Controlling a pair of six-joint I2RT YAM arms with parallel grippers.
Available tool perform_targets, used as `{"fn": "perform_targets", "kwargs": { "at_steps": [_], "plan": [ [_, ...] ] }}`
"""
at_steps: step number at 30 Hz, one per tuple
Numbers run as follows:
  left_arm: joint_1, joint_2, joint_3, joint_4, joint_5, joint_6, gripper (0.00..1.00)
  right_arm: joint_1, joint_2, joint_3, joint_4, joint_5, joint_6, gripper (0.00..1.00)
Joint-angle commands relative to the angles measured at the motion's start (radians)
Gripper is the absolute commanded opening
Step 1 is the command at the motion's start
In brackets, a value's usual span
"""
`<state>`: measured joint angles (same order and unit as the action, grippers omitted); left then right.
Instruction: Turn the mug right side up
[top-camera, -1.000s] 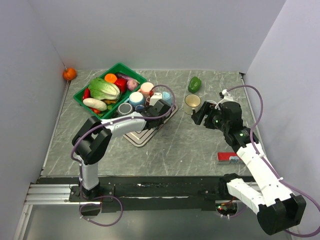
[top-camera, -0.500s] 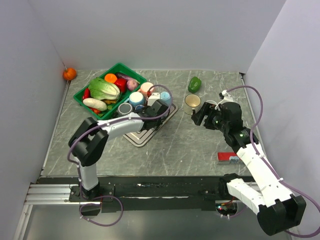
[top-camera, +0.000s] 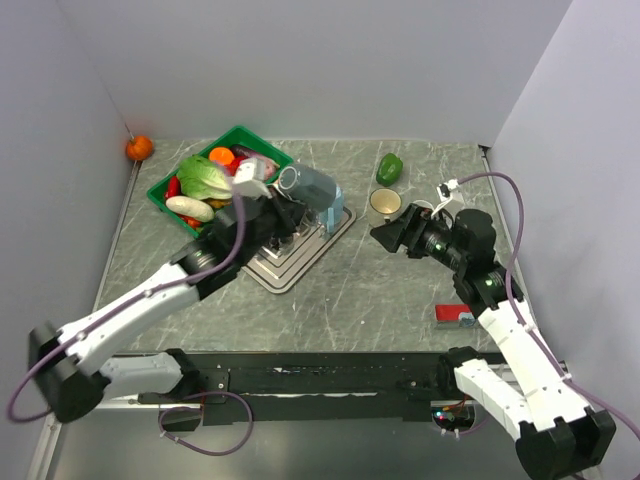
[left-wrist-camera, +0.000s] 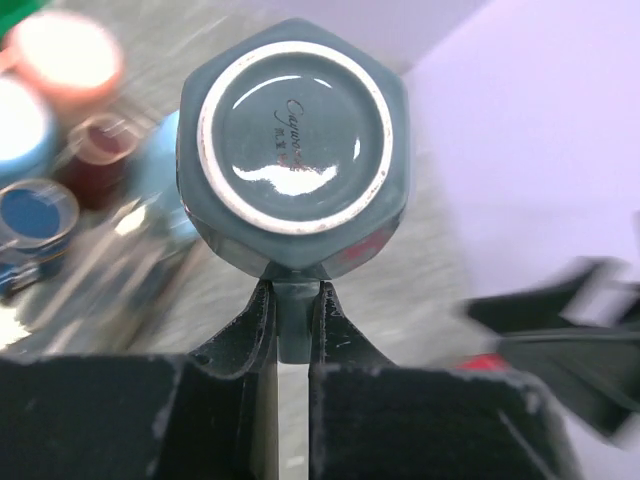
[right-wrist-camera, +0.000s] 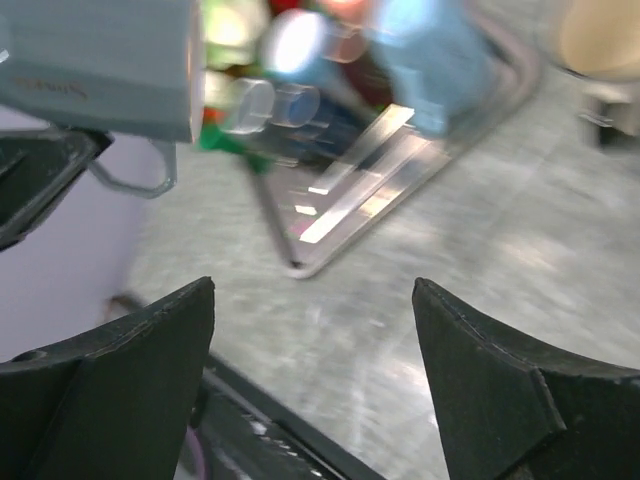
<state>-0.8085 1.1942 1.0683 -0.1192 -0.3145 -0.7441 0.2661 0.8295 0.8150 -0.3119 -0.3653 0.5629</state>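
The mug needs to be set right side up. My right gripper will next grip the mug's handle (right-wrist-camera: 163, 178) from the mug's rim side, opposite the mug's base.
A grey-blue hexagonal mug (top-camera: 312, 189) hangs in the air above the metal tray (top-camera: 270, 272), lying on its side. My left gripper (top-camera: 283, 187) is shut on its handle. In the left wrist view the mug's base (left-wrist-camera: 293, 150) faces the camera and the fingers (left-wrist-camera: 330, 320) pinch the handle (left-wrist-camera: 291, 322). My right gripper (top-camera: 385, 235) is open and empty, to the right of the tray and pointing toward the mug. In the right wrist view the mug (right-wrist-camera: 100, 65) is at the upper left, well beyond the open gripper (right-wrist-camera: 312, 300).
A cream mug (top-camera: 384, 204) stands upright behind my right gripper, with a green pepper (top-camera: 389, 168) behind it. A green basket (top-camera: 160, 190) of vegetables sits at the back left. Cups stand on the tray. A small pumpkin (top-camera: 139, 147) lies in the far left corner, a red object (top-camera: 455, 315) at the right.
My left arm has risen off the tray, lifting the grey-blue mug by its handle into the air. My right gripper has swung a little left toward it.
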Motion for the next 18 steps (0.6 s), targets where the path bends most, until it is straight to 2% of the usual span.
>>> {"fn": "perform_targets", "kwargs": {
  "at_steps": [1, 2, 3, 7, 13, 18],
  "plan": [
    [-0.003, -0.152, -0.082, 0.372, 0.149, -0.09, 0.01, 0.008, -0.075, -0.068, 0.371, -0.248, 0.152, 0.88],
    [-0.003, -0.165, -0.091, 0.433, 0.196, -0.101, 0.01, 0.01, -0.082, -0.098, 0.429, -0.276, 0.182, 0.9],
    [-0.003, -0.173, -0.096, 0.458, 0.225, -0.132, 0.01, 0.018, -0.092, -0.112, 0.567, -0.312, 0.24, 0.91],
    [-0.006, -0.188, -0.134, 0.614, 0.339, -0.213, 0.01, 0.074, -0.078, -0.123, 0.746, -0.343, 0.321, 0.92],
    [-0.015, -0.171, -0.169, 0.821, 0.449, -0.285, 0.01, 0.188, -0.004, -0.062, 0.818, -0.331, 0.362, 0.92],
    [-0.031, -0.159, -0.194, 0.905, 0.471, -0.314, 0.01, 0.209, 0.037, -0.03, 0.882, -0.327, 0.396, 0.89]
  ]
}}
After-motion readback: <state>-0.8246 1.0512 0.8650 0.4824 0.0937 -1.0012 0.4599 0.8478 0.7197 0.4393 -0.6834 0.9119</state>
